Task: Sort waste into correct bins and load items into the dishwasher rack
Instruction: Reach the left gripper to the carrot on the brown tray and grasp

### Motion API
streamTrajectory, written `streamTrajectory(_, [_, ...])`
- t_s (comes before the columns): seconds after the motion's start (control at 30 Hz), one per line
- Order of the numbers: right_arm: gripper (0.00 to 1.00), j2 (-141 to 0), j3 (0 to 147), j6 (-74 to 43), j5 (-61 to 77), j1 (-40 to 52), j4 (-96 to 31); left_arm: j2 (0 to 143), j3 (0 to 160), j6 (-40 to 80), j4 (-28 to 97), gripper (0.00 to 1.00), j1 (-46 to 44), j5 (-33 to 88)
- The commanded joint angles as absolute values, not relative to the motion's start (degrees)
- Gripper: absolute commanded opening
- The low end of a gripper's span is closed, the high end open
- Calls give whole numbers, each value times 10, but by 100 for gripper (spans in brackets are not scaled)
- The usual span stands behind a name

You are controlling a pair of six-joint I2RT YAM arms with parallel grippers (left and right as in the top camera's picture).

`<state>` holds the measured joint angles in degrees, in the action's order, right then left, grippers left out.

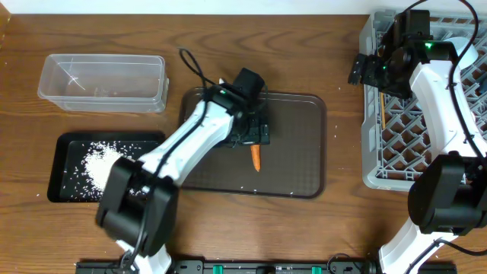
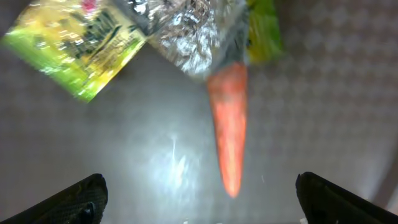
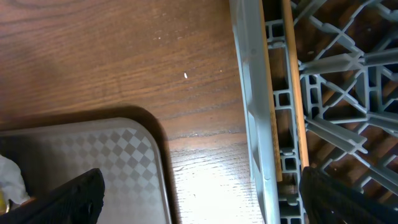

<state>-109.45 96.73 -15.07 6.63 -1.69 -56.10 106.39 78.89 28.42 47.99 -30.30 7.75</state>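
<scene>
The carrot needs to be sorted alone as waste. My left gripper will grab it next across its exposed body (image 2: 229, 126), clear of the wrapper (image 2: 180, 31) at its thick end.
The orange carrot (image 1: 256, 157) lies on the dark-brown tray (image 1: 304, 152). My left gripper (image 1: 251, 135) hangs just above its thick end, open and empty. In the left wrist view the carrot (image 2: 229, 134) points toward me, and the crumpled silvery wrapper (image 2: 180, 31) with green-yellow print touches its thick end, between the open fingers (image 2: 199, 202). White rice (image 1: 99, 166) is piled in the black tray (image 1: 65, 144). The clear tub (image 1: 103, 82) holds nothing. My right gripper (image 1: 364, 70) is open over the grey rack's (image 1: 426, 129) left wall. Wooden chopsticks (image 3: 291, 74) lie inside the rack (image 3: 252, 93).
A few rice grains lie scattered on the wooden table (image 1: 46, 30). The right wrist view shows the brown tray's corner (image 3: 93, 162) and bare table between the open fingers (image 3: 205, 199). My right arm hides much of the rack's far part.
</scene>
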Motion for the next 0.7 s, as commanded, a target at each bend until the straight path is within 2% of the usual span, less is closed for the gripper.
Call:
streamTrajectory(0.0, [99, -1080, 977, -158, 69, -21, -561, 1094, 795, 283, 468, 100, -315, 63])
streamTrajectory(0.1, [99, -1080, 977, -158, 69, -21, -561, 1117, 795, 305, 451, 99, -333, 56])
streamTrajectory(0.43, [99, -1080, 977, -158, 69, -21, -561, 1168, 795, 411, 389, 92, -392, -95])
streamTrajectory(0.67, [99, -1080, 977, -158, 69, -21, -561, 1169, 793, 413, 351, 89, -384, -108])
